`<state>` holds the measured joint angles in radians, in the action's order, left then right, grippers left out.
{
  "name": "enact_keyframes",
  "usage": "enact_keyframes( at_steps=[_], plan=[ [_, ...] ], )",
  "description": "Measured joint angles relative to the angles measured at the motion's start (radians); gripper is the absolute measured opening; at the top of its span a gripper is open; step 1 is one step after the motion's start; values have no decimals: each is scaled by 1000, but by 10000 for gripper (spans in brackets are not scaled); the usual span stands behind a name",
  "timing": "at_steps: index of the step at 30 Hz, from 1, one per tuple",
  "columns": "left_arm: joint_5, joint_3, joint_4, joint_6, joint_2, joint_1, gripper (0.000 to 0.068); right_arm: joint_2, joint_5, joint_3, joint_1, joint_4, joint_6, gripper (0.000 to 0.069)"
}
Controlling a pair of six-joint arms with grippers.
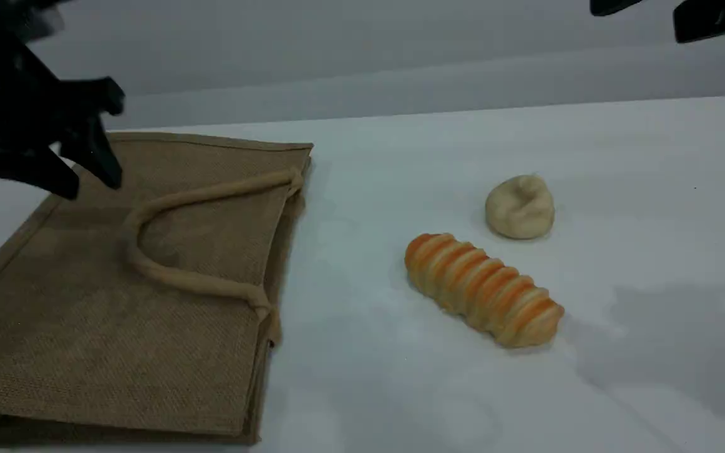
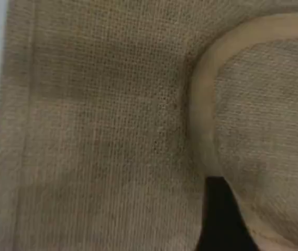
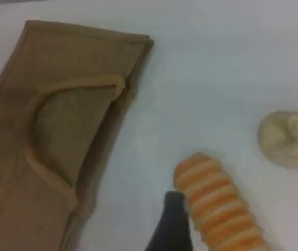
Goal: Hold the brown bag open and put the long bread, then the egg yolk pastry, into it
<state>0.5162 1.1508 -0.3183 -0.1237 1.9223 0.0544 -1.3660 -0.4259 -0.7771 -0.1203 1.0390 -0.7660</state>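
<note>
I will next grab the brown bag's rope handle by its bend point(image 1: 133, 239) with my left gripper, so that the bag opens for the long bread point(image 1: 482, 289).
The brown bag point(image 1: 148, 283) lies flat on the left of the table, its mouth facing right, with a rope handle point(image 1: 167, 204) looped on top. My left gripper point(image 1: 89, 179) hovers over the bag's far left part, fingers spread, holding nothing. The left wrist view is filled with the bag's weave point(image 2: 96, 136), the handle point(image 2: 201, 104) and one dark fingertip point(image 2: 222, 219). The long bread point(image 1: 482, 289) lies right of the bag, and the egg yolk pastry point(image 1: 520, 206) sits just behind it. Only dark parts of my right gripper point(image 1: 715, 19) show, high at the far right. Its fingertip point(image 3: 172, 225) sits well away from the long bread point(image 3: 217, 206).
The white table point(image 1: 652, 189) stretches around the two breads, with a grey wall behind its far edge. The bag reaches the left and near edges of the scene view. The right wrist view also takes in the bag point(image 3: 59, 115) and the pastry point(image 3: 286, 138).
</note>
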Motion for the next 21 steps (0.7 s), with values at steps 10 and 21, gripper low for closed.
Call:
enact_keyframes(
  at_steps=[10, 21],
  plan=[
    [-6, 111, 3, 1, 179, 0, 384, -12, 0, 0, 0, 14, -8, 573],
    [-92, 120, 4, 4, 275, 18, 354, -12, 3, 0, 0, 13, -12, 573]
  ],
)
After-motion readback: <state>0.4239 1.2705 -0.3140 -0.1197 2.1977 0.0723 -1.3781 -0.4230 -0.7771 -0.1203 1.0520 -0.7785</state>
